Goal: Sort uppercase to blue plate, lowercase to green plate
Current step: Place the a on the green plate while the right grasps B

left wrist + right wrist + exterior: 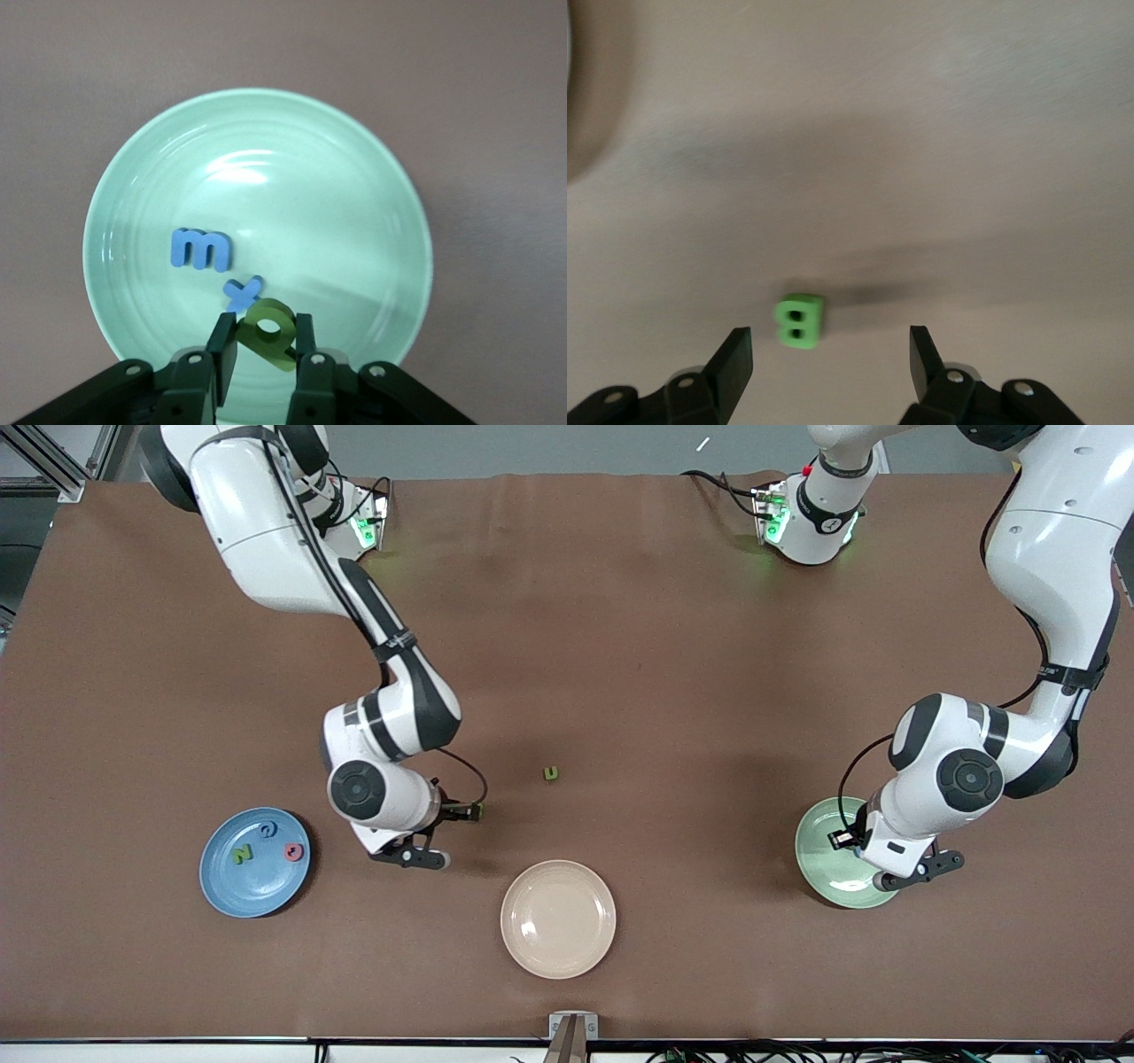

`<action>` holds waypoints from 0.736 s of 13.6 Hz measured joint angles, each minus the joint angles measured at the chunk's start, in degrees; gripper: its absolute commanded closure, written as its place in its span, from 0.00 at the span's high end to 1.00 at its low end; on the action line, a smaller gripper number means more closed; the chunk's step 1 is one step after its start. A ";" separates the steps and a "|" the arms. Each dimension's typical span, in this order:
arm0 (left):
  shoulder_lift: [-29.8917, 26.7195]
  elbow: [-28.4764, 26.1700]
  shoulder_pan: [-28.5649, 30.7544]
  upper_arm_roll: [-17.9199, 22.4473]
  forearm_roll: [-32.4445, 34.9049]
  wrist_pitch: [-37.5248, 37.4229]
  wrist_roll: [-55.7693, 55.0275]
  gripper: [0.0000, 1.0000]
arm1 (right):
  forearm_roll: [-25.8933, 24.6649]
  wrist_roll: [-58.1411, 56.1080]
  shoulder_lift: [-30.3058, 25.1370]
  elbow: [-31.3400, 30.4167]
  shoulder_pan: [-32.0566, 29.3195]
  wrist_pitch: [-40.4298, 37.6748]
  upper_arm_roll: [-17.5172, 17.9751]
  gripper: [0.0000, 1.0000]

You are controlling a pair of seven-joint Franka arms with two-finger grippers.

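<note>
Next, my right gripper grabs the uppercase green B by its straight spine and rounded lobes, to sort the B onto the blue plate [248, 890].
My left gripper [264, 341] hangs over the pale green plate [354, 142], shut on a green p [270, 328]. A blue m [200, 249] and a blue x [243, 290] lie in that plate [819, 868]. My right gripper [830, 354] is open and low over the table between the blue and cream plates. A green B [799, 320] lies on the cloth just ahead of its fingertips. The blue plate [248, 890] holds a green N [242, 854], another letter in blue and a pinkish-red Q [293, 853]. A green u [551, 773] lies alone mid-table.
A cream plate [558, 919] stands between the two coloured plates, nearer the front camera than the u. Brown cloth covers the whole table. A small metal bracket [572, 1027] sits at the table's front edge.
</note>
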 measured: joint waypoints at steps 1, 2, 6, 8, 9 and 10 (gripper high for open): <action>0.51 -0.05 0.32 0.00 0.00 0.07 0.36 0.06 | 0.00 0.94 0.11 -0.97 0.98 2.26 -0.08 0.80; 0.93 -0.05 0.41 -0.01 0.00 0.30 0.73 0.06 | 0.00 1.44 0.24 -1.82 1.57 3.97 -0.17 0.79; 1.99 -0.05 -0.99 -0.27 0.00 4.52 1.10 0.25 | 0.00 2.33 0.66 -4.78 2.05 8.43 -0.33 0.65; 2.65 -0.05 -1.67 -0.27 0.00 6.10 1.45 1.00 | 0.00 2.81 0.73 -5.50 2.68 9.55 -0.33 0.43; 2.90 -0.04 -1.72 -0.26 0.00 6.40 1.74 1.00 | 0.00 2.95 0.73 -5.55 2.88 9.59 -0.33 0.28; 2.98 -0.03 -1.64 -0.24 0.00 6.49 1.93 1.00 | 0.00 2.99 0.73 -5.55 2.99 9.60 -0.33 0.17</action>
